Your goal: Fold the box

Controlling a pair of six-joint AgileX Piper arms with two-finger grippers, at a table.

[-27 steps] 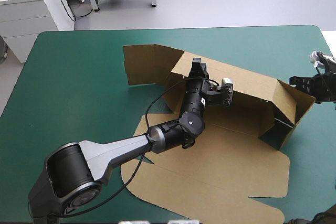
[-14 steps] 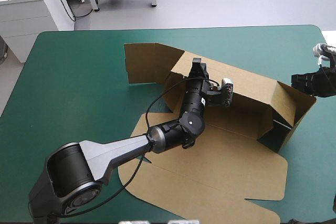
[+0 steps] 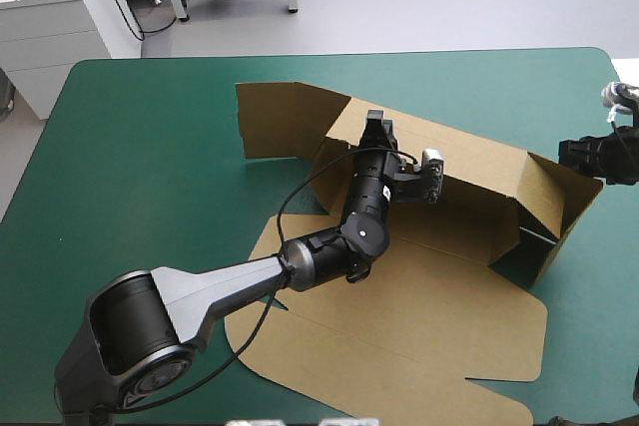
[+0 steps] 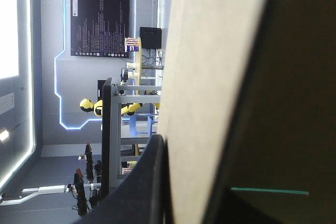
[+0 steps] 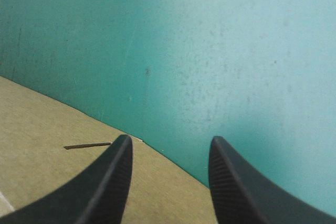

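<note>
Next, my right gripper grabs the box (image 3: 419, 316) by its upright side (image 3: 567, 209). That grip is meant to hold the box in shape as I fold the box.
The brown box (image 3: 419, 316) lies mid-table with its lid flat toward the front. Its long rear wall (image 3: 469, 162) is raised, a side flap (image 3: 285, 122) stands at the far left, and the right end flap (image 3: 554, 207) is folded up. My left gripper (image 3: 376, 130) sits on the rear wall's top edge, shut on the board. In the left wrist view the pale board (image 4: 210, 77) runs between the black fingers (image 4: 147, 182). My right gripper (image 3: 577, 157) hovers just outside the right end flap. It stands open (image 5: 170, 150) over the box's curved edge (image 5: 47, 156) and the cover.
The teal-green cover (image 3: 150, 167) stretches wide to the left of the box and along the far edge. The table's right edge (image 3: 624, 97) lies close behind my right gripper. Under that gripper the cover (image 5: 210, 51) is bare past the board.
My right gripper has shifted slightly by the right end flap, and the flap and lid edge moved a little. The left arm has stayed still on the rear wall.
</note>
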